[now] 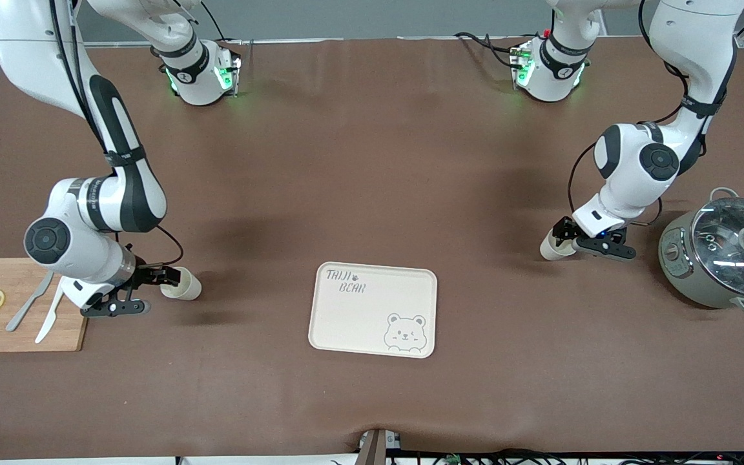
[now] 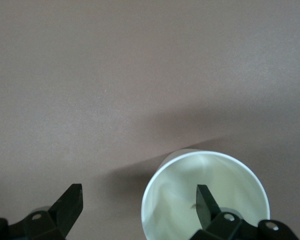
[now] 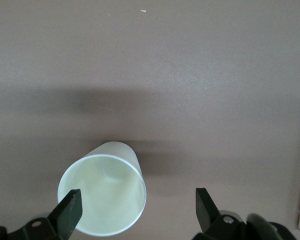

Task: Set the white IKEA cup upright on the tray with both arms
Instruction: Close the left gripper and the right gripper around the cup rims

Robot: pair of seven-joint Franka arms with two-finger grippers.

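My left gripper should close on the cup's rim (image 1: pixel 549 248) (image 2: pixel 146 192) now, because one finger is inside the cup's rim and the other is outside it.
Two white cups stand upright on the brown table, each with a gripper at its mouth. One cup (image 1: pixel 183 285) lies toward the right arm's end; my right gripper (image 1: pixel 164 276) is open at its mouth. In the right wrist view (image 3: pixel 137 192) one finger (image 3: pixel 70 210) overlaps the rim of the cup (image 3: pixel 102 187). The other cup (image 1: pixel 549 247) lies toward the left arm's end; my left gripper (image 1: pixel 560 234) is open there. In the left wrist view (image 2: pixel 138 189) one finger (image 2: pixel 205 200) shows against the cup's mouth (image 2: pixel 190 200). The cream bear tray (image 1: pixel 346 316) lies empty between the cups, nearer the front camera.
A wooden cutting board (image 1: pixel 23 336) with lemon slices and two knives lies beside the right gripper at the table's end. A grey pot with a glass lid (image 1: pixel 727 258) stands beside the left gripper at the other end.
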